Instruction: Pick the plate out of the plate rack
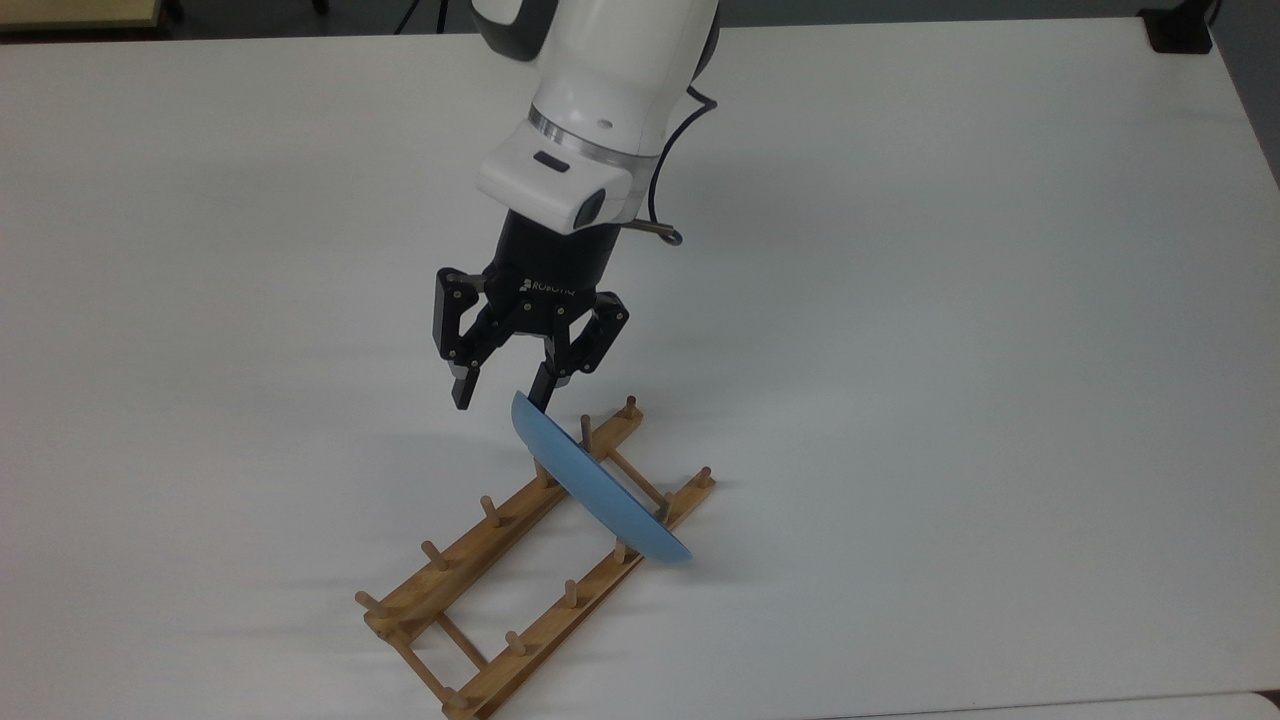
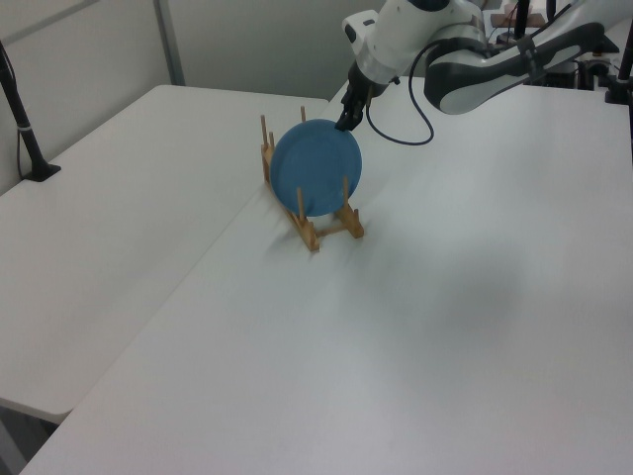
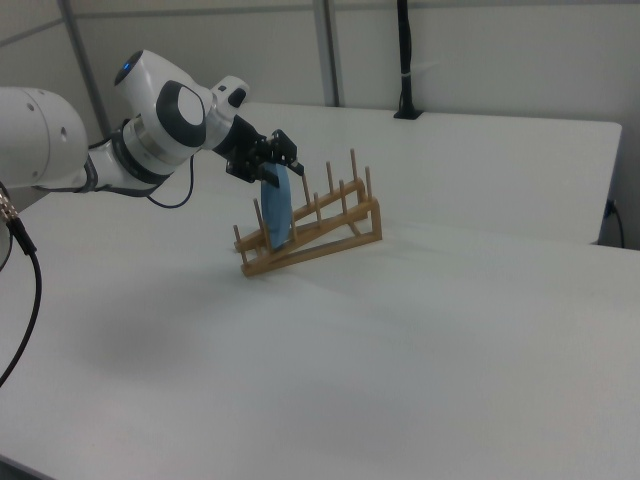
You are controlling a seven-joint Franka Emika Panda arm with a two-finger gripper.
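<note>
My gripper grabs the light-blue plate by its upper rim next, to pick it from the plate rack.
A round light-blue plate stands on edge between the pegs near one end of the light-brown wooden plate rack. In the left view the plate faces the camera, upright on the rack. My gripper hangs open at the plate's top rim, one finger on each side of it, the top view's right finger close against the rim. The gripper meets the plate's upper right edge in the left view. In the right view the gripper sits over the plate on the rack.
The rack stands on a white table with bare surface all around it. A black post base sits at the table's far right corner in the top view. A black cable loops beside my wrist.
</note>
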